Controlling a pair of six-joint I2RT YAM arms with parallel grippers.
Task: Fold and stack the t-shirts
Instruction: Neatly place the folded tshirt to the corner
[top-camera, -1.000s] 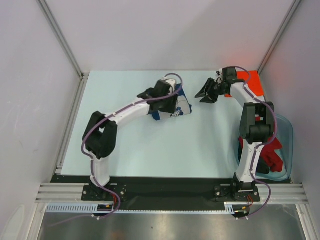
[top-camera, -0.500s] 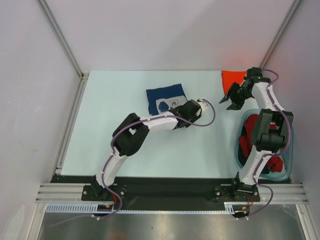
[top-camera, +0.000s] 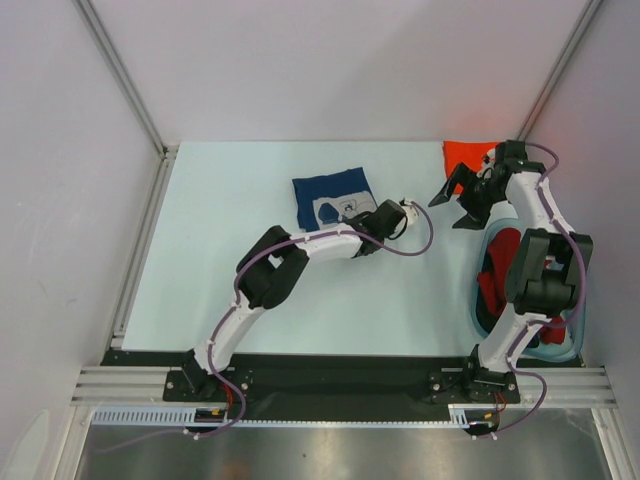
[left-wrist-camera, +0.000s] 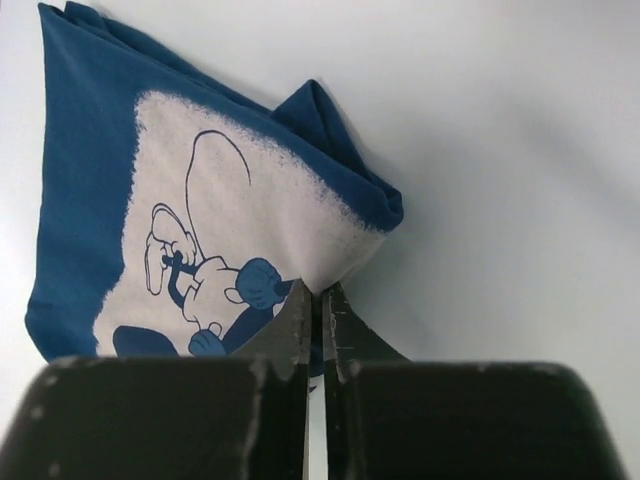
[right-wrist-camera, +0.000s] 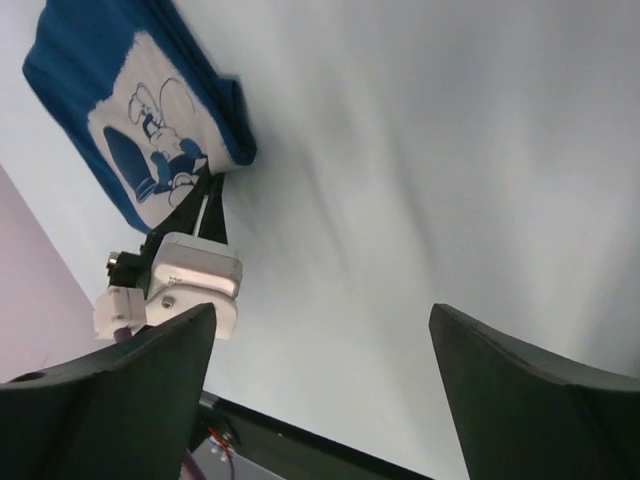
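Note:
The right gripper picks up the navy blue t-shirt by its far plain blue edge (top-camera: 330, 178) next. The shirt stays folded to stack on the orange t-shirt (top-camera: 464, 155).
A navy blue t-shirt (top-camera: 330, 196) with a white cartoon print lies folded on the table (top-camera: 230, 230); the left wrist view shows it (left-wrist-camera: 200, 220) close up. My left gripper (top-camera: 360, 216) (left-wrist-camera: 315, 292) is shut, its tips pinching the near right edge of that shirt. The right wrist view also shows the shirt (right-wrist-camera: 140, 110) and the left gripper (right-wrist-camera: 208, 195). An orange t-shirt (top-camera: 464, 155) lies folded at the back right. My right gripper (top-camera: 453, 204) (right-wrist-camera: 320, 312) hangs wide open beside it, holding nothing.
A clear bluish plastic tub (top-camera: 578, 300) stands at the right edge, with red shirts (top-camera: 489, 290) bunched inside, partly hidden by the right arm. Grey walls close in the table on three sides.
The left gripper has moved down and across to the navy shirt and shut on its edge. The right gripper has opened wide and swung right to just in front of the orange shirt.

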